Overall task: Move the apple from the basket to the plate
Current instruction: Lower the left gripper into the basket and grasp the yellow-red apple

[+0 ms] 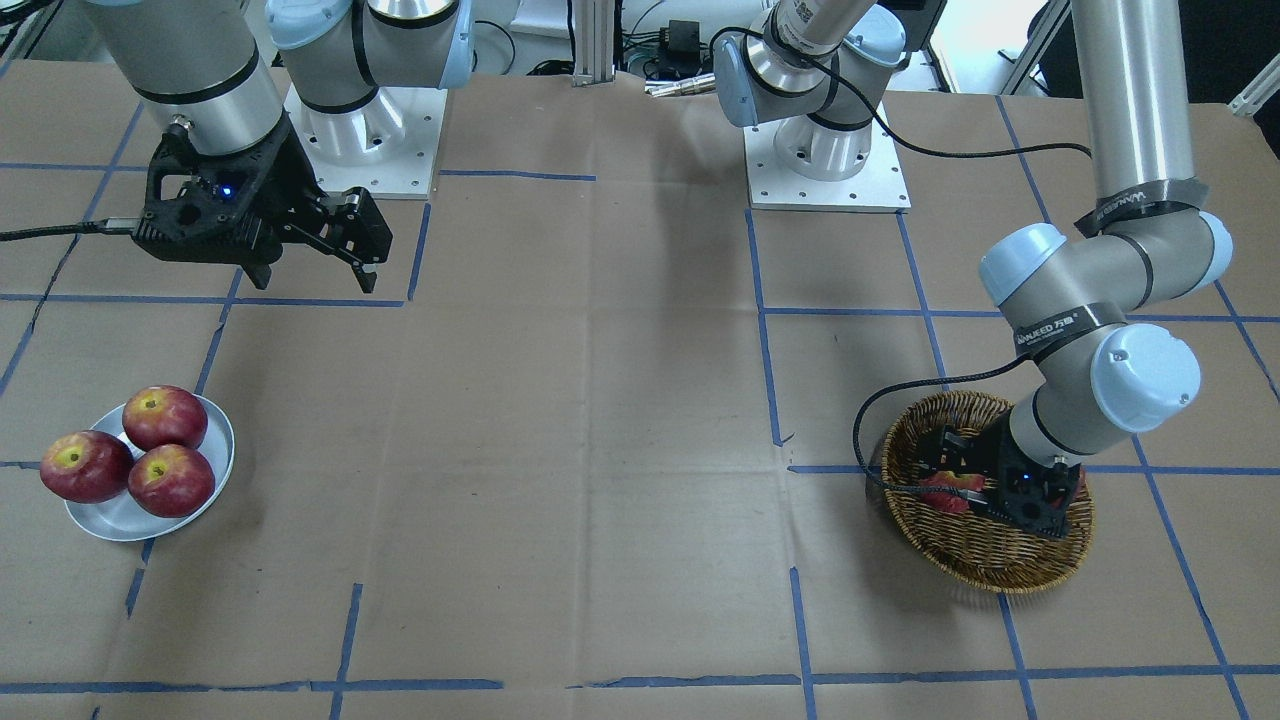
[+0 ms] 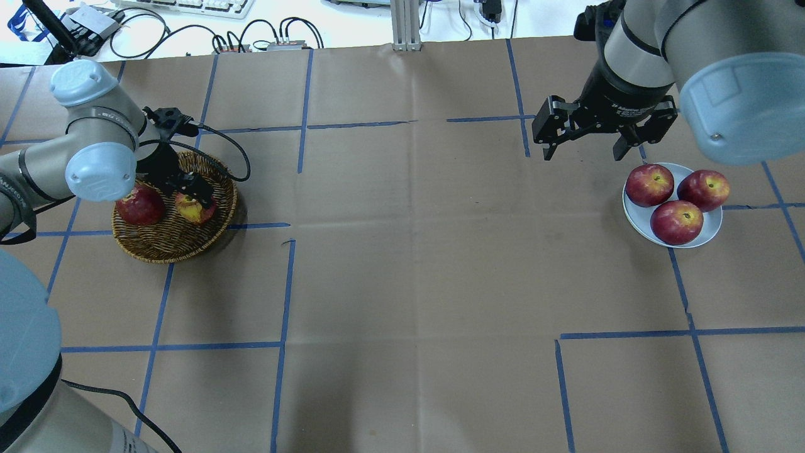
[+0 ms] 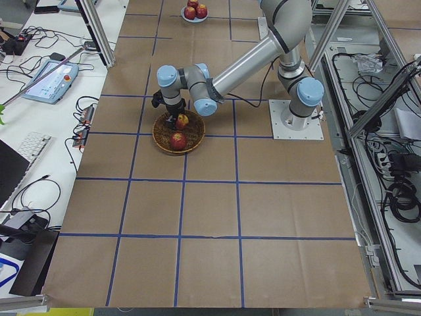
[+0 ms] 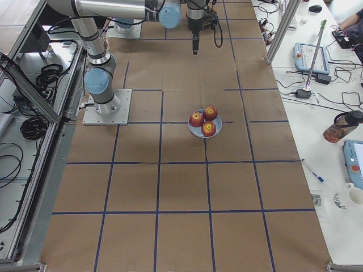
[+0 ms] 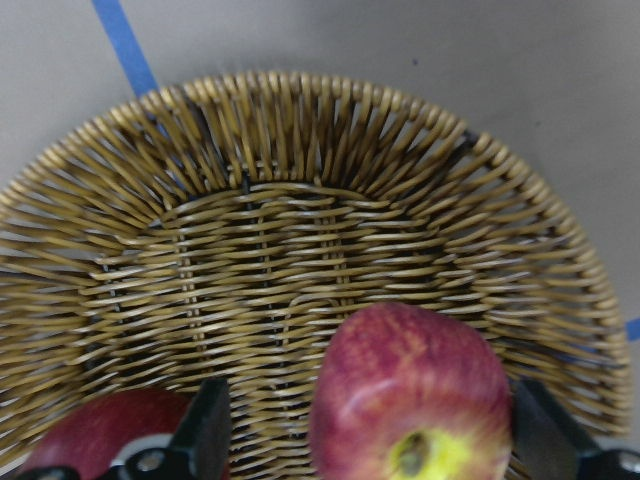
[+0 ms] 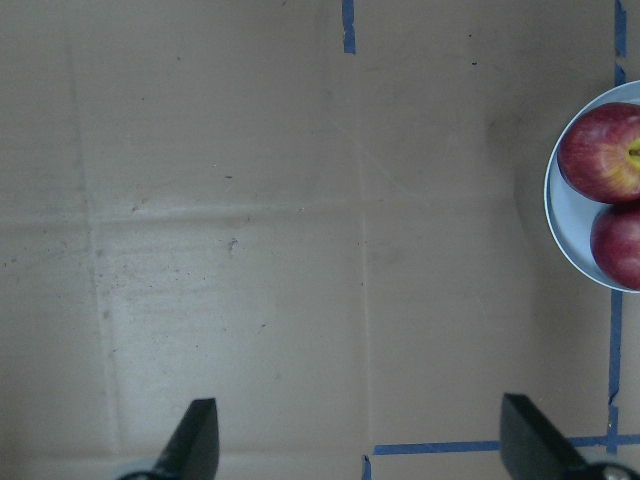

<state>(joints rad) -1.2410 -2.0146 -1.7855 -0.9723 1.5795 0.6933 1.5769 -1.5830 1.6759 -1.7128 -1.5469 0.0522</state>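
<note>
The apple should come out of the wicker basket toward the plate (image 1: 218,442), so the left gripper will grab it next by its rounded red sides.
The pinkish-red apple (image 2: 194,207) with a yellow stem patch lies in the wicker basket (image 2: 170,246) at the table's left. My left gripper (image 2: 192,194) is down in the basket, open, with its fingers on either side of this apple (image 5: 410,390); the right finger is close to it and the left finger stands apart. The pale plate (image 2: 707,234) at the right holds three red apples. My right gripper (image 2: 585,150) is open and empty, above the table just left of and beyond the plate.
A darker red apple (image 2: 139,204) lies in the basket beside the gripper. Three apples (image 2: 676,221) fill most of the plate, one overhanging its rim (image 1: 85,466). Blue tape lines cross the brown paper table cover (image 2: 409,264).
</note>
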